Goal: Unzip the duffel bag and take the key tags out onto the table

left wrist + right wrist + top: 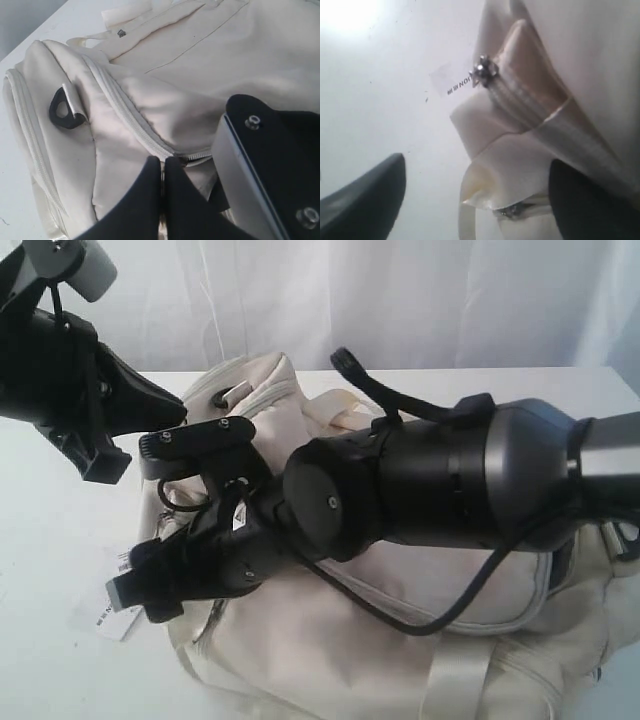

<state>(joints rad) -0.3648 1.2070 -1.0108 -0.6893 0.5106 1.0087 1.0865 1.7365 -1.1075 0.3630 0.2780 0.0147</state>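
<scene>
I should grab the folded fabric flap at its zippered end [495,180] with my right gripper next, to hold the duffel bag steady for unzipping.
The cream duffel bag [330,640] lies on the white table [50,540]. My left gripper [162,165] is shut, its tips pinching the ring of the bag's zipper pull, near the bag's top end [250,390]. My right gripper [477,200] reaches across the bag to its left end [135,590] and stands wide open. A folded corner of the bag and a small metal zipper pull [512,210] sit between its fingers, untouched. A second metal slider [484,70] shows further along. The key tags are hidden.
A white barcode paper label [452,82] lies on the table beside the bag's end. A black ring [62,107] hangs on the bag's side. The right arm's bulky body [450,480] spans the bag. A white curtain [400,300] hangs behind.
</scene>
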